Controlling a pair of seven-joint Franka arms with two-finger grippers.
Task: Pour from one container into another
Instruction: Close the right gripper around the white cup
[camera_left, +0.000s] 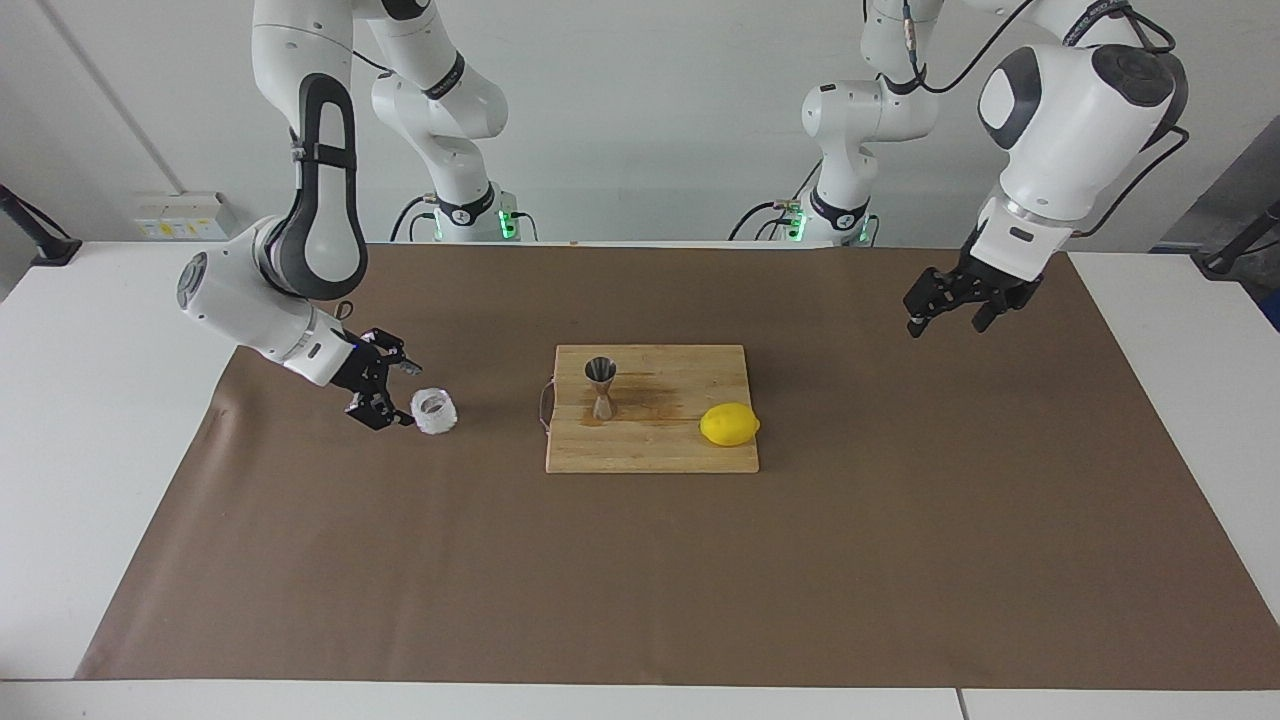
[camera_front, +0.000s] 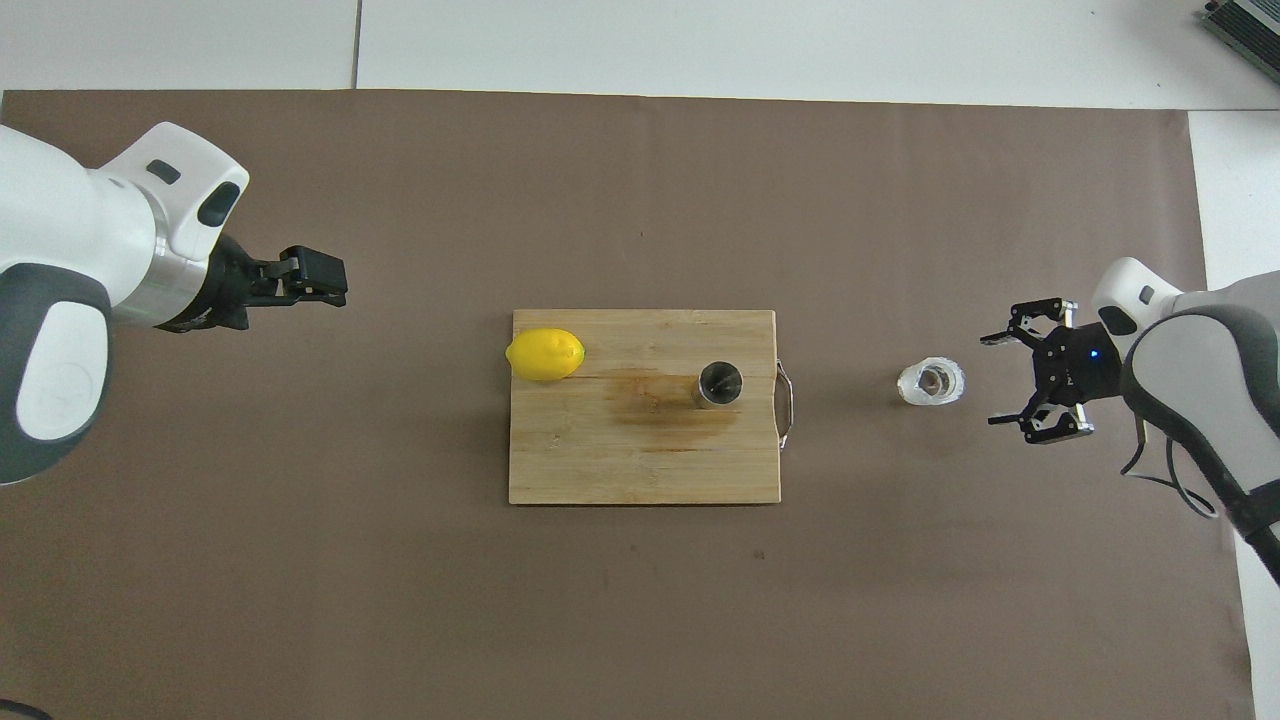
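Observation:
Mat shows between my right gripper's fingers and the glass cup (camera_front: 931, 382) in the overhead view, so my right gripper should first lower about 3 cm and move about 3 cm across toward the cup, then close on it.
The knobbly clear glass cup (camera_left: 435, 411) stands upright on the brown mat, toward the right arm's end of the table; it also shows in the overhead view (camera_front: 931, 383). My right gripper (camera_left: 392, 396) is open and low, just beside the cup, with its jaws facing it and a small gap between them in the overhead view (camera_front: 1003, 380). The steel jigger (camera_left: 601, 386) stands upright on the wooden cutting board (camera_left: 680, 448), seen from above as a round rim (camera_front: 720, 384). My left gripper (camera_left: 945, 318) (camera_front: 318, 279) waits in the air, empty, over the mat at the left arm's end.
A yellow lemon (camera_left: 729, 424) lies on the cutting board (camera_front: 640, 465), at its edge toward the left arm's end (camera_front: 545, 354). The board has a wet stain near the jigger and a metal handle (camera_front: 786, 402) on the side facing the cup. A brown mat (camera_left: 640, 580) covers the table.

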